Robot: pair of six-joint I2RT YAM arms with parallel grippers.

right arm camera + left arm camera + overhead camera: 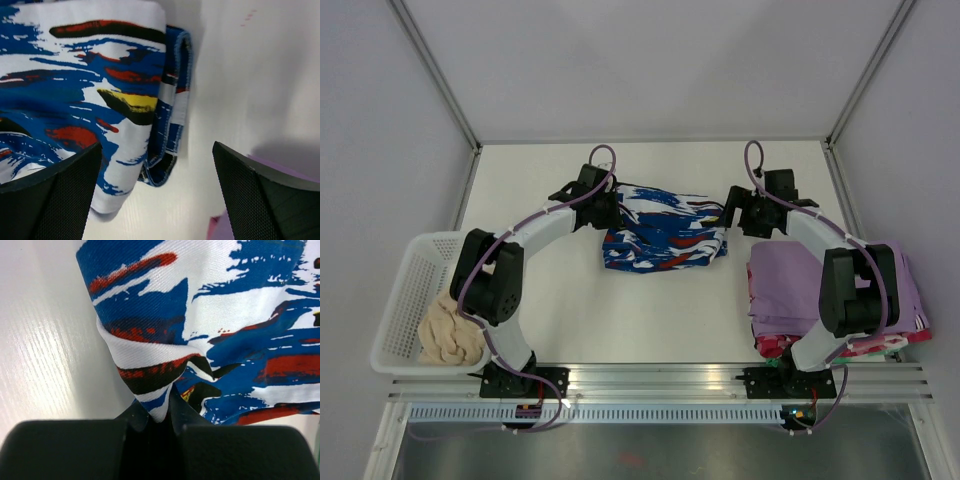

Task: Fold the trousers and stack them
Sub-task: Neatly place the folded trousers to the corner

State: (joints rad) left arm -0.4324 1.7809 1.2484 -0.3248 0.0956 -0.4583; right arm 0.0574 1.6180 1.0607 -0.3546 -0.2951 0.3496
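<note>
Next, my right gripper grabs the trousers' folded edge [723, 235] [162, 143], opposite my left gripper's pinch. Then I stack the trousers still folded and spread.
The trousers [665, 232], in a blue, white and black print with red and yellow flecks, lie folded in a rough rectangle at the table's middle back. My left gripper [605, 212] is at their left edge, shut on a pinch of the fabric [159, 407]. My right gripper [732, 215] is at their right edge, open and empty. In the right wrist view the folded right edge and hem [167, 125] lie between my open fingers [65, 195], nothing gripped.
A stack of plain lilac folded garments [790, 285] lies at the right, under my right arm, with a red-patterned piece beneath. A white basket [405, 290] at the left holds a cream fluffy bundle [448, 335]. Frame posts stand at the back corners.
</note>
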